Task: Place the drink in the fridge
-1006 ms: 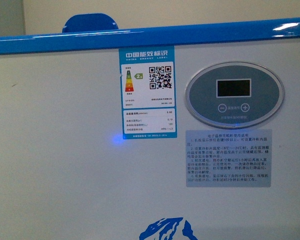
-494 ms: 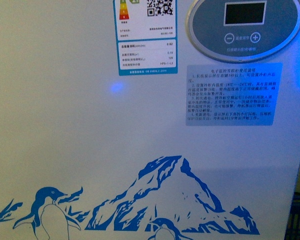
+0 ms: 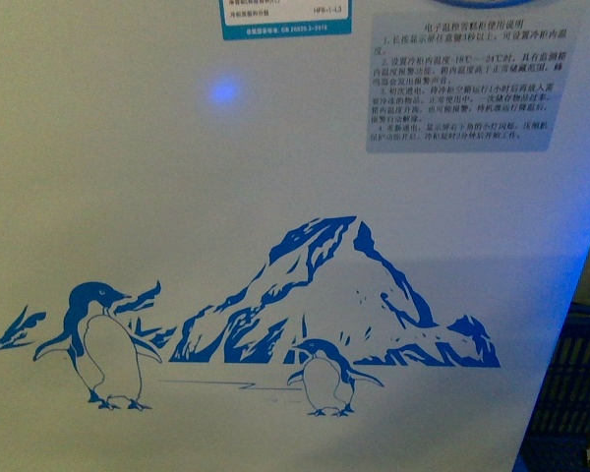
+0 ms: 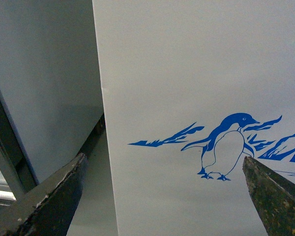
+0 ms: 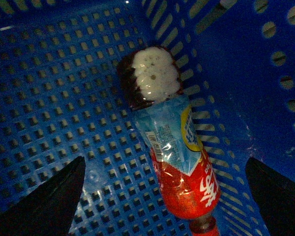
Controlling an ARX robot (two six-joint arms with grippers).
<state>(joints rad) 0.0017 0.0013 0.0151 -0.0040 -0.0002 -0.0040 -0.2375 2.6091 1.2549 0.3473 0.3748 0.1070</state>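
The drink should go in the fridge, so my right gripper should next grab it by its blue-labelled middle.
The drink lies on its side on the floor of a blue lattice crate, close to one wall. It has a blue label, a red lower part and a pale foamy end. My right gripper is open above it, a finger on each side, not touching. The fridge fills the front view with its white front and blue penguin-and-mountain art; its rim, display and lid are out of view. My left gripper is open and empty, facing the fridge's white panel near a penguin.
A dark edge of the blue crate shows past the fridge's right corner in the front view. A plain grey cabinet stands beside the fridge in the left wrist view, with a narrow gap between them.
The front view has sunk down the fridge's front: the blue rim and oval display have left the top of the picture, and the penguins and mountain have come in.
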